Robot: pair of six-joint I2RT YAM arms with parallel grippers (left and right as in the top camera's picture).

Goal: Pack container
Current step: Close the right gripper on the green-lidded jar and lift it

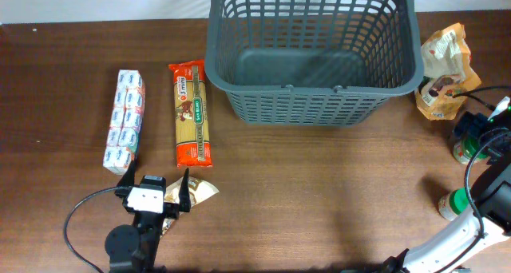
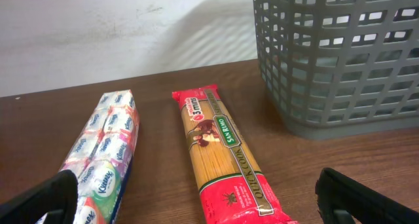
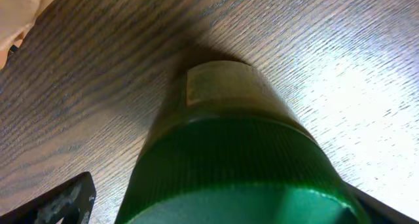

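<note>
My right gripper grabs the jar's [image 3: 229, 139] green lid from above next, since this leaves the jar's base free to stand in the container.
The dark grey slotted container [image 1: 239, 45] stands at the back centre and holds nothing; its wall shows in the left wrist view [image 2: 340, 60]. My left gripper [image 1: 156, 185] is open and empty, raised near the front left; in the left wrist view [image 2: 203, 207] its fingers frame the near ends of a red spaghetti pack [image 2: 219, 152] and a tissue pack [image 2: 105, 158]. My right gripper [image 3: 222, 214] is open around the green lid of a jar [image 3: 229, 139] at the right edge [image 1: 464, 150]. A gap shows between its left finger and the jar.
The tissue pack [image 1: 125, 120] and spaghetti pack [image 1: 191, 112] lie side by side left of the container. A small tan packet [image 1: 201, 192] lies beside my left gripper. A tan snack bag [image 1: 445, 72] and a second green-capped bottle [image 1: 451, 203] stand at the right.
</note>
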